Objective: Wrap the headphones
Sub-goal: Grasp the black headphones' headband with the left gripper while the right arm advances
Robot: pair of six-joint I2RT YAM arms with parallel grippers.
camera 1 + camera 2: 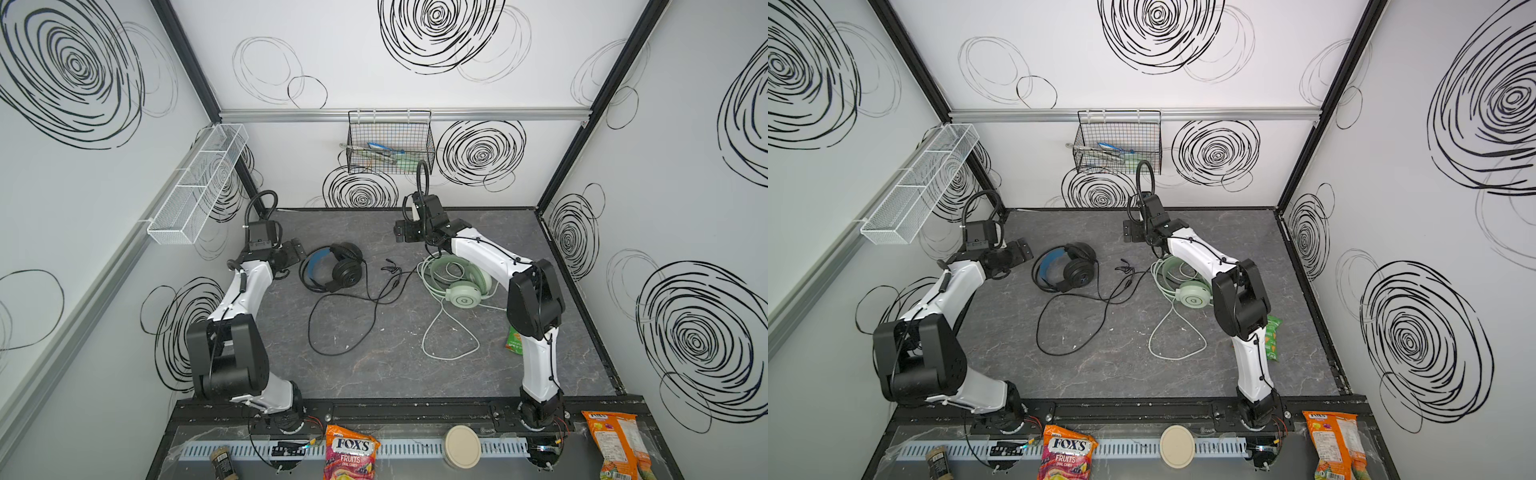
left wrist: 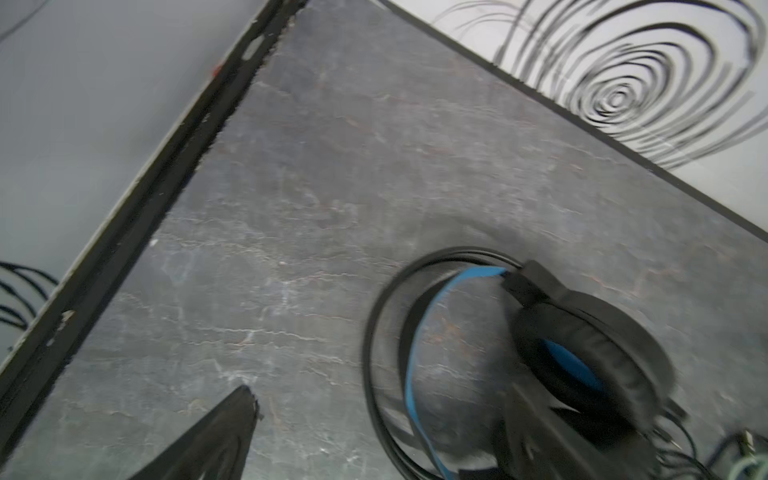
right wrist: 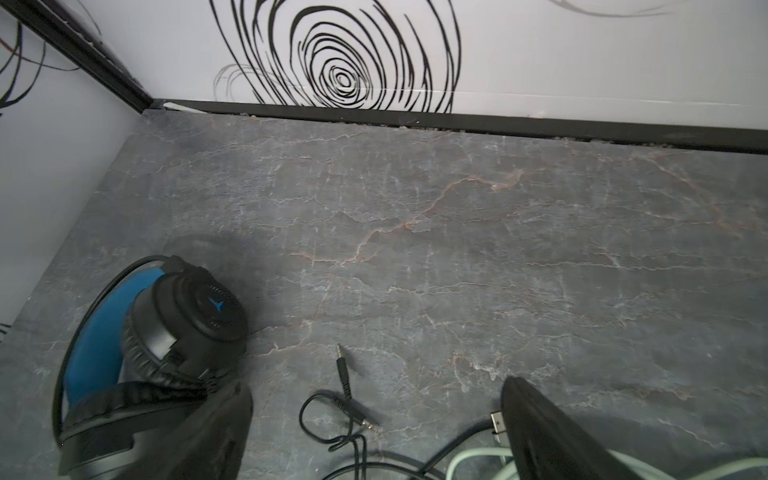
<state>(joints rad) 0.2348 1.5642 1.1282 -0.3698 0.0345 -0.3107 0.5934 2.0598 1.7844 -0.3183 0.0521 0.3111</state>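
The left gripper grips the black headphones by the middle of the headband (image 1: 309,269) (image 2: 409,360) next, which leaves the earcups free for wrapping the cable.
The black headphones (image 1: 334,266) (image 1: 1067,266) with a blue headband lie at the back left of the grey table. Their black cable (image 1: 332,328) trails loose toward the front, and its plugs (image 3: 345,374) rest on the table between the two headphones. The mint-green headphones (image 1: 461,284) (image 1: 1190,291) lie to the right, partly under my right arm, with the pale cable (image 1: 446,338) looped in front. My left gripper (image 1: 297,251) hangs open just left of the black headband (image 2: 419,353). My right gripper (image 1: 401,235) (image 3: 374,415) is open and empty above the table, behind the mint set.
A black wire basket (image 1: 390,145) hangs on the back wall and a white mesh basket (image 1: 199,183) on the left wall. A green snack packet (image 1: 1271,336) lies beside the right arm. Candy bags (image 1: 351,453) and a round lid (image 1: 462,446) sit on the front ledge.
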